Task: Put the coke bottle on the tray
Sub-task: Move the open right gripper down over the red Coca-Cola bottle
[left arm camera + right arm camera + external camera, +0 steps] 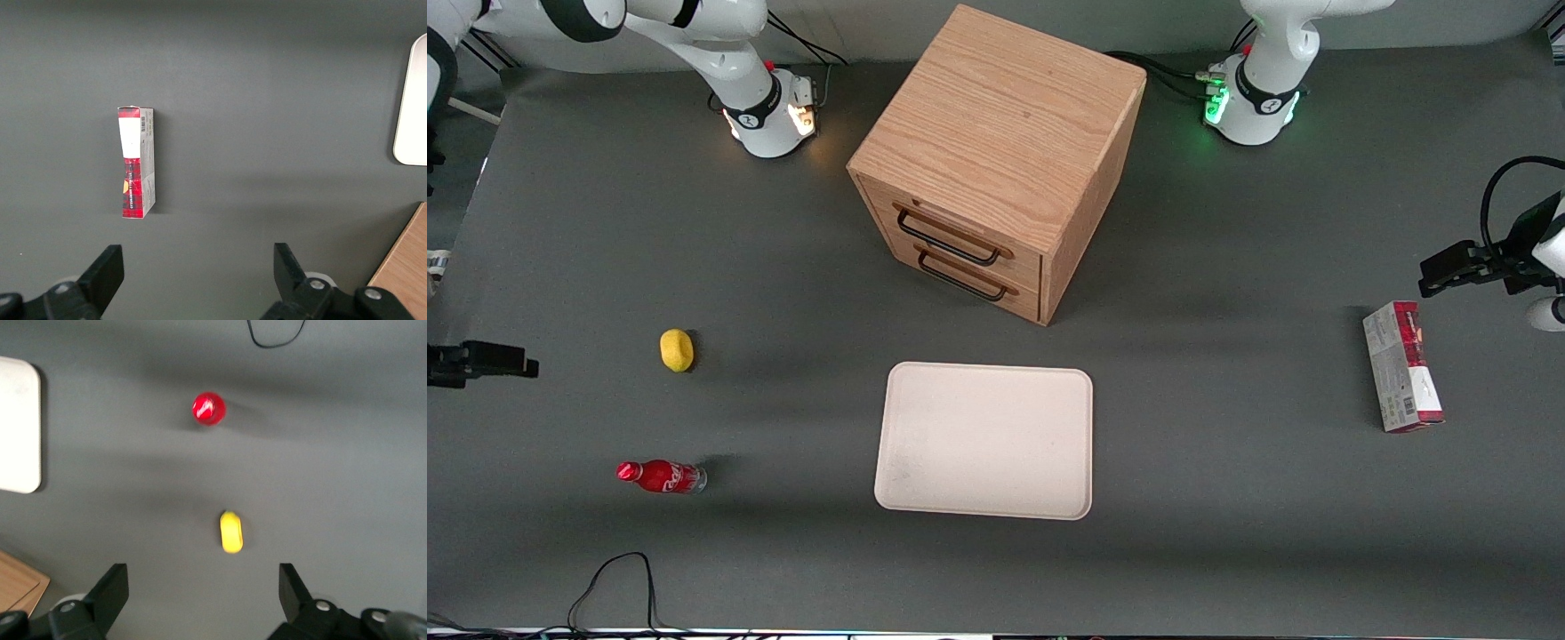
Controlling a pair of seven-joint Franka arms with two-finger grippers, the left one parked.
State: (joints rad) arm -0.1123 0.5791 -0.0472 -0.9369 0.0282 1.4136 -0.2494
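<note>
My right gripper grabs the coke bottle by its red cap (629, 470) next, to place the bottle on the tray (984, 439).
The coke bottle (661, 476), slim and red with a red cap, stands on the grey table toward the working arm's end; the right wrist view shows it from above as a red disc (209, 408). The cream-white tray (984, 439) lies flat mid-table with nothing on it, and two rounded corners of it (20, 427) also show in the right wrist view. My right gripper (525, 366) hangs high at the working arm's end of the table. It is open (203, 577) with nothing between its fingers, well apart from the bottle.
A yellow lemon (677, 349) (231, 531) lies farther from the front camera than the bottle. A wooden drawer cabinet (996, 160) stands farther back than the tray. A red-and-white carton (1402, 364) lies toward the parked arm's end. A black cable (614, 578) loops near the table's front edge.
</note>
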